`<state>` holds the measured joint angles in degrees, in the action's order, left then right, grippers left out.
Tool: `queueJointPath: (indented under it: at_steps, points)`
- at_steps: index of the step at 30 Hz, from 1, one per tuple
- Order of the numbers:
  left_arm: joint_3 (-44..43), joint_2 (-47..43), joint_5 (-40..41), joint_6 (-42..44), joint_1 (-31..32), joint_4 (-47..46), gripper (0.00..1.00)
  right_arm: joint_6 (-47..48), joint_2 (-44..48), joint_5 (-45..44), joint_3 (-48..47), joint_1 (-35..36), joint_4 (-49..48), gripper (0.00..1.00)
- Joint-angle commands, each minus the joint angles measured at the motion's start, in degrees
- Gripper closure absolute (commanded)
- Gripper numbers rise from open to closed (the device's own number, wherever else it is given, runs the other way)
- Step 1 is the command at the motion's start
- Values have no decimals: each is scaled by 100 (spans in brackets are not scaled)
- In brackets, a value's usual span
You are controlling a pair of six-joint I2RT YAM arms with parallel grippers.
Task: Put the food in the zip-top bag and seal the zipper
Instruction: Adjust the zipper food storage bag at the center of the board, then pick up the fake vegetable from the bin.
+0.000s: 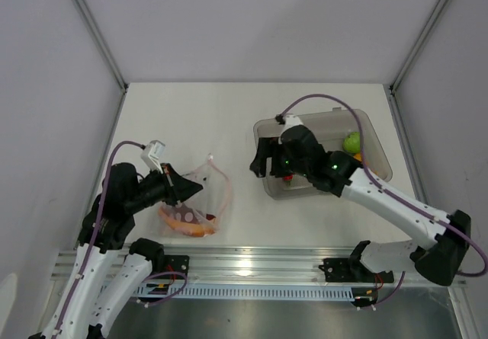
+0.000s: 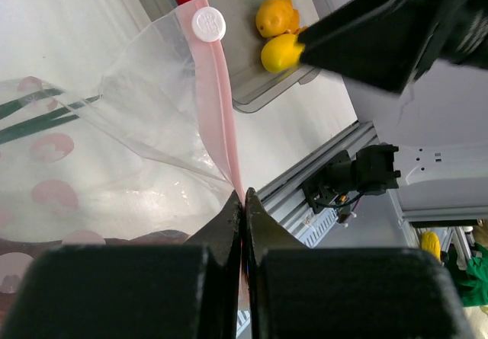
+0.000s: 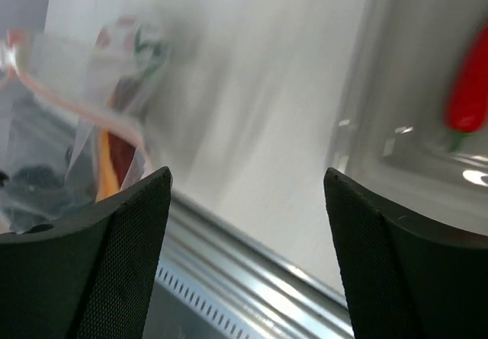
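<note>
My right gripper reaches the red chili next and grabs it across its green-stemmed end [image 1: 287,179]. This leaves the chili's other end free to enter the bag [image 1: 210,194].
The zip-top bag [image 1: 210,194] lies at the near left with its mouth held up. My left gripper [image 1: 180,188] is shut on the zipper [image 2: 226,118], the pinkish-red strip at the bag's mouth, next to a white disc [image 2: 208,23]. Orange and purple food [image 1: 185,219] rests inside the bag, along with green scallion [image 2: 30,122]. My right gripper [image 1: 263,160] hangs open with nothing between its fingers, at the left edge of the grey bin [image 1: 379,156]. In the bin lie a red chili [image 3: 467,95], a green fruit [image 1: 352,141] and yellow-orange fruits [image 2: 276,17].
The aluminium rail [image 1: 252,267] runs along the table's near edge, just past the bag. White walls close in the table on both sides and at the back. My right arm [image 2: 396,27] reaches over the bin in the left wrist view.
</note>
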<state>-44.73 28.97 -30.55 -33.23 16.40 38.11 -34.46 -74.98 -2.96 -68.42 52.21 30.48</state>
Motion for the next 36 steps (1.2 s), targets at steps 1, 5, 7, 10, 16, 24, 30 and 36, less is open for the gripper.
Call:
queueJointPath:
  at_steps: [1, 5, 7, 10, 16, 24, 30, 36]
  points:
    - [96, 56, -206, -60, 30, -392, 99, 483, 475, -1461, -40, -482, 450, 17]
    - [122, -5, -215, -52, 30, -374, 99, 747, 318, -1576, 259, -1053, 345, 15]
    - [131, -6, -233, -60, 30, -365, 99, 783, 21, -1777, 321, -1282, 345, 15]
    - [166, -32, -294, -96, 30, -374, 99, 957, -340, -1909, 400, -1432, 152, 15]
    - [167, -67, -285, -52, 30, -278, 99, 1274, -1465, -1989, 400, -1529, -349, 17]
    - [254, 3, -285, -34, 30, -313, 100, 1407, -2424, -1796, 373, -1538, -824, 23]
    - [298, 73, -294, -34, 30, -400, 100, 1345, -2627, -1524, 601, -1538, -1114, 41]
    - [386, 74, -303, -34, 30, -427, 99, 1310, -2671, -1453, 734, -1538, -1229, 61]
